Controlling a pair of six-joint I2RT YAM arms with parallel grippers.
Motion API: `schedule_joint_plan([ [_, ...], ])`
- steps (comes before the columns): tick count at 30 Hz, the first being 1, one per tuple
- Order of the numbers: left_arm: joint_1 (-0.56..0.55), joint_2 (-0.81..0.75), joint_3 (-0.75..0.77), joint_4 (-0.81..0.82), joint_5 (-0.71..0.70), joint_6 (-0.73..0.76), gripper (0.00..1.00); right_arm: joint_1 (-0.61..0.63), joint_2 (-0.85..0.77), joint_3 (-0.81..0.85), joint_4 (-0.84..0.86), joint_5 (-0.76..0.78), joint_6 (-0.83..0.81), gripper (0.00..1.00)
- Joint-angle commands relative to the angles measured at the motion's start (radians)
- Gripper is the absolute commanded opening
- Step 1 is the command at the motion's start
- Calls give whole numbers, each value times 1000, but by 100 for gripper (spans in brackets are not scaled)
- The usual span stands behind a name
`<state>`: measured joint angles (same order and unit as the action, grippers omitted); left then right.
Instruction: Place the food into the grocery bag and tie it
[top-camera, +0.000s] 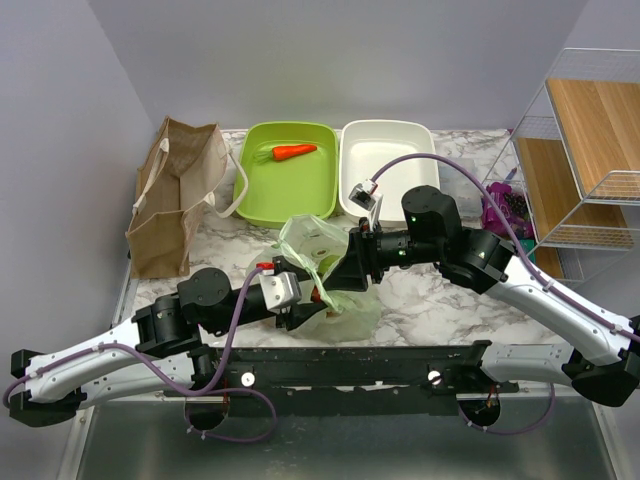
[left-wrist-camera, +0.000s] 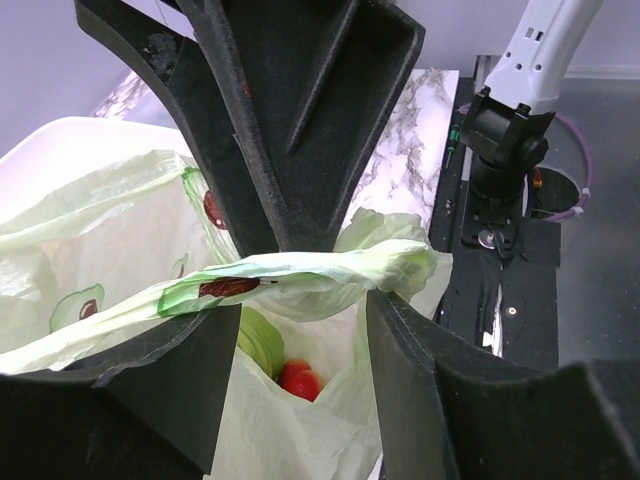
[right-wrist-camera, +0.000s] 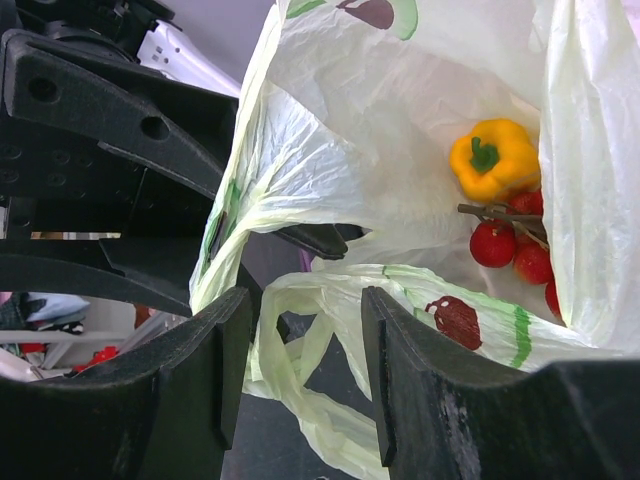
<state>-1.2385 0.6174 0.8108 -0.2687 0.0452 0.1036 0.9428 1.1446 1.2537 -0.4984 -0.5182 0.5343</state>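
The left gripper grabs the grocery bag (top-camera: 310, 240) by its twisted handle piece (top-camera: 321, 291) next, and the loose loop stays free for tying.
The grocery bag (top-camera: 310, 240) sits at the table's middle between both arms, pale green with avocado prints. My left gripper (top-camera: 303, 300) is at its near side and my right gripper (top-camera: 347, 268) at its right side. In the left wrist view the left gripper (left-wrist-camera: 300, 310) stands open over the bag's mouth, a rim strip (left-wrist-camera: 300, 275) stretched across just beyond its fingertips. A red tomato (left-wrist-camera: 300, 378) and the green cabbage (left-wrist-camera: 258, 340) lie below. The right gripper (right-wrist-camera: 305, 300) is open around a loose handle loop (right-wrist-camera: 290, 350). A yellow pepper (right-wrist-camera: 492, 158) and cherry tomatoes (right-wrist-camera: 497, 243) lie inside.
A brown fabric tote bag (top-camera: 175, 200) stands at the back left. Behind the grocery bag are a green bin (top-camera: 262, 200) holding a carrot (top-camera: 294, 152) and a white bin (top-camera: 385, 150). A wire shelf (top-camera: 585, 150) fills the right side, purple items (top-camera: 510, 210) at its foot.
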Motion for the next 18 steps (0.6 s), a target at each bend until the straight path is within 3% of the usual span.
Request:
schedule_joint_plan([
  [1, -3, 0, -7, 42, -36, 26, 55, -1, -7, -4, 18, -29, 7, 54],
  [13, -3, 23, -16, 72, -7, 28, 44, -1, -7, -1, 18, -34, 8, 54],
  [18, -3, 30, -18, 87, 4, 30, 22, -1, -7, 2, 15, -36, 7, 54],
])
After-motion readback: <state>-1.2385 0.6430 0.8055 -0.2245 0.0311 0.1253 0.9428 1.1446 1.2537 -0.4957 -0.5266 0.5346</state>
